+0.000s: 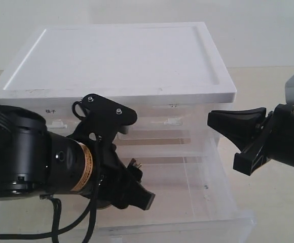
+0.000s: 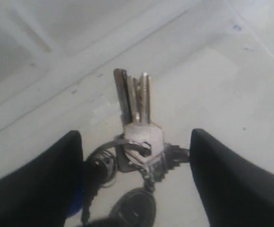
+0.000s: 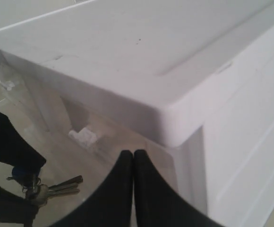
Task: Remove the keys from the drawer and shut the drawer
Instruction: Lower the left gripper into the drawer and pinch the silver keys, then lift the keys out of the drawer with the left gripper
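The left gripper needs to grab the keys by their broad heads, which will empty the drawer so that it can close.
The drawer (image 1: 222, 185) is pulled far out of the white-topped cabinet (image 1: 121, 55), and its translucent floor shows in every view. The keys (image 2: 138, 124) lie on that floor, blades fanned away from the ring, with a bit of blue fob at one side. My left gripper (image 2: 134, 137) is down inside the drawer (image 2: 231, 80), open, with one finger on each side of the bunch and neither pressing it. In the exterior view that gripper (image 1: 139, 191) hides all but the tips of the keys. My right gripper (image 1: 213, 120) hangs shut beside the cabinet's right front corner. From the right wrist view, the keys (image 3: 56, 188) show past the right gripper (image 3: 133, 154).
The cabinet's flat top has a raised rim. Two small closed drawers with white handles (image 1: 173, 121) sit under it, above the open drawer. The open drawer's front wall (image 1: 187, 229) reaches the near edge of the exterior view. Bare beige tabletop (image 1: 268, 212) lies to the right.
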